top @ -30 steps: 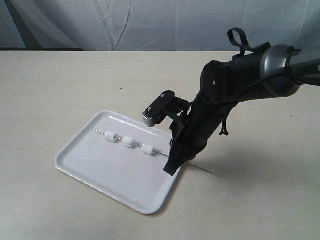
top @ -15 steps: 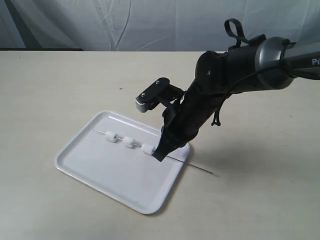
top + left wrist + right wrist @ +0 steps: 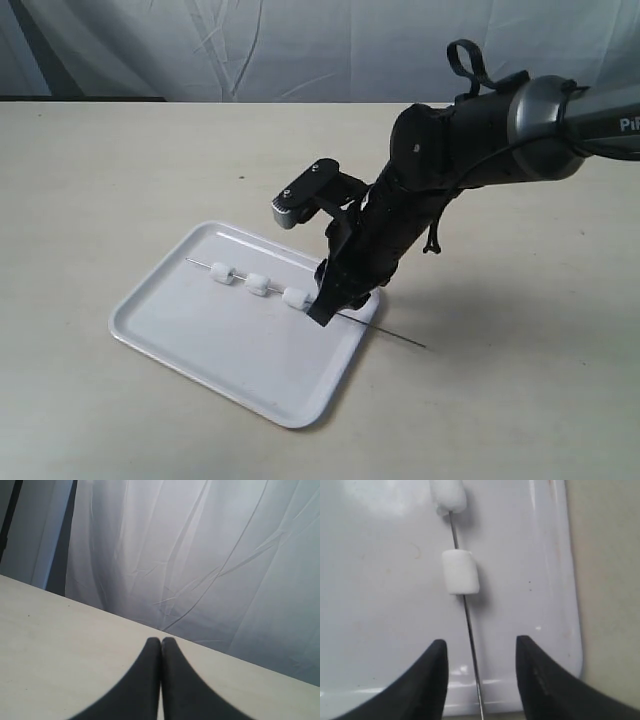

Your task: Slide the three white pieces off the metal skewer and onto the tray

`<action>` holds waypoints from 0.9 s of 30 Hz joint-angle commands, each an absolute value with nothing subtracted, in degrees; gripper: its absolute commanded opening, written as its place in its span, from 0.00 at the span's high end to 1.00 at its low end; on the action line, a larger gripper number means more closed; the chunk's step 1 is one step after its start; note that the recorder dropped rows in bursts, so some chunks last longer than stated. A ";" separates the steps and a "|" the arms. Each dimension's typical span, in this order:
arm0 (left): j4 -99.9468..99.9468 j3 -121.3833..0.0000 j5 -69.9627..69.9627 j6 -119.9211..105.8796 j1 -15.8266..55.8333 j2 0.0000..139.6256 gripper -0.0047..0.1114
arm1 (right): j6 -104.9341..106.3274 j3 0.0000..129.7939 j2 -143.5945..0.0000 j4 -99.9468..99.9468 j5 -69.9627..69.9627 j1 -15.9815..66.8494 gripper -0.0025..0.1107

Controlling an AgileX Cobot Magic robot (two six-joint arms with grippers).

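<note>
My right gripper is to hold the metal skewer by its bare end (image 3: 385,331) next. The white pieces are then free to slide onto the tray (image 3: 190,330).
The thin metal skewer (image 3: 390,335) lies across the white tray (image 3: 190,330), its bare end sticking out past the tray's right rim. Three white pieces (image 3: 257,284) are threaded on it over the tray. My right gripper (image 3: 325,308) is low over the tray's right end, open, straddling the skewer (image 3: 469,625) just behind the nearest white piece (image 3: 460,571); a second piece (image 3: 448,495) shows farther along. The rod runs between the two fingers without touching either. My left gripper (image 3: 161,641) is shut with nothing in it, over bare table, and is out of the exterior view.
The tray's rounded rim (image 3: 572,630) lies beside my right finger. Beige tabletop (image 3: 520,400) surrounds the tray. A grey-white curtain (image 3: 300,45) hangs behind the far table edge.
My right arm has swung left from the tray's right rim onto the skewer, then lowered slightly; its fingers now straddle the rod by the nearest white piece. Skewer and pieces have not moved.
</note>
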State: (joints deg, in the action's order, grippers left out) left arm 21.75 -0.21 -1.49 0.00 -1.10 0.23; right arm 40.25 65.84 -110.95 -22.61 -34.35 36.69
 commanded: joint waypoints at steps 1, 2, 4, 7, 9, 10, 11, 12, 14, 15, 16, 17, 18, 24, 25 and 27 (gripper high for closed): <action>22.27 0.00 -1.54 0.00 -1.10 0.00 0.96 | 40.49 66.12 -112.61 -21.34 -34.16 36.79 0.62; 22.27 0.00 -1.54 0.00 -1.10 0.00 0.96 | 40.49 66.12 -113.25 -21.34 -34.34 36.79 0.62; 22.27 0.00 -1.54 0.00 -1.10 0.00 0.96 | 40.49 66.12 -114.47 -21.34 -34.45 36.79 0.62; 22.27 0.00 -1.54 0.00 -1.10 0.00 0.96 | 40.49 66.12 -116.29 -21.34 -34.53 36.79 0.62; 22.27 0.00 -1.54 0.00 -1.10 0.00 0.96 | 40.49 66.12 -117.03 -21.34 -34.60 36.79 0.62; 22.27 0.00 -1.54 0.00 -1.10 0.00 0.96 | 40.36 66.12 -117.49 -21.34 -35.01 36.79 0.63; 22.27 0.00 -1.54 0.00 -1.10 0.00 0.96 | 40.36 66.12 -117.61 -21.34 -35.33 36.79 0.65; 22.27 0.00 -1.54 0.00 -1.10 0.00 0.96 | 40.36 66.12 -118.03 -21.34 -35.84 36.79 0.68; 22.27 0.00 -1.38 0.00 -1.10 0.00 0.96 | 40.25 66.12 -118.42 -21.29 -36.62 36.79 0.77; 22.27 0.00 -1.38 0.00 -1.10 0.00 0.96 | 40.25 66.12 -118.57 -21.06 -36.88 36.79 0.82; 22.38 0.00 -1.38 0.00 -1.10 0.00 0.96 | 40.25 66.12 -118.71 -21.06 -37.26 36.79 0.87; 22.69 0.00 -1.38 0.37 -1.10 0.00 0.96 | 40.25 66.12 -118.71 -21.06 -37.44 36.79 0.92; 23.17 0.00 -1.38 0.53 -1.10 0.00 0.96 | 40.25 66.12 -118.80 -21.06 -37.73 36.79 0.97; 36.42 0.00 -2.64 1.47 -1.10 0.00 0.96 | 40.25 66.12 -118.80 -21.36 -38.98 36.79 0.98; 37.64 0.00 -3.93 1.47 -1.10 0.00 0.96 | 40.25 66.12 -118.80 -21.61 -39.24 36.79 0.98; 39.24 0.00 -7.76 1.47 -0.98 0.00 0.96 | 40.25 66.12 -118.56 -21.87 -39.83 36.79 0.98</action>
